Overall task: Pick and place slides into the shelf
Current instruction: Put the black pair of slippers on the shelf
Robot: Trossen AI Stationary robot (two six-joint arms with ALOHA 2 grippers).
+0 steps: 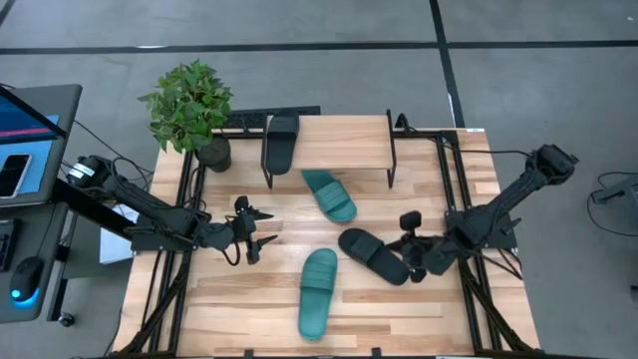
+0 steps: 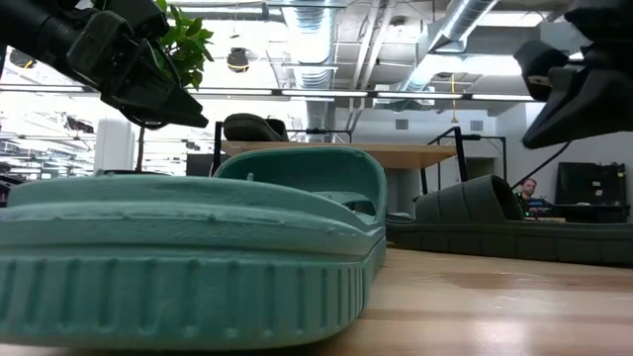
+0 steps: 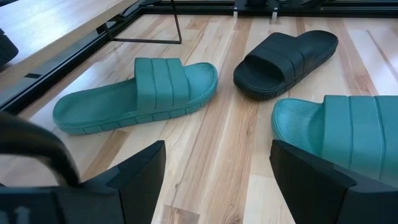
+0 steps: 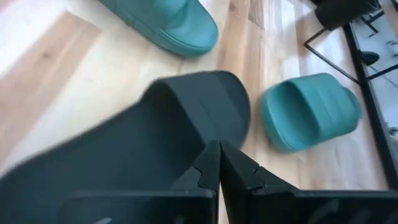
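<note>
My right gripper grips the black slide by its strap's side edge next, to set it on the shelf's bare plank [image 1: 344, 142].
The shelf [image 1: 344, 140] stands at the table's far middle, and one black slide [image 1: 281, 143] lies on the left end of its plank. A teal slide [image 1: 330, 194] lies flat on the table just in front of the shelf. A second black slide [image 1: 373, 255] and a second teal slide [image 1: 319, 291] lie flat nearer the front. My left gripper [image 1: 253, 231] is open and empty, left of the slides, its fingers [image 3: 143, 174] wide apart. My right gripper [image 4: 217, 152] is shut, above the right end of the black slide [image 4: 155, 124]. The low view shows my right gripper [image 2: 579, 89] clear above that slide [image 2: 475, 208].
A potted plant [image 1: 189, 105] stands at the table's far left corner beside the shelf. Black frame rails [image 1: 164, 269] run along the left and right sides of the table. The shelf's plank is bare to the right of the black slide [image 2: 252, 127].
</note>
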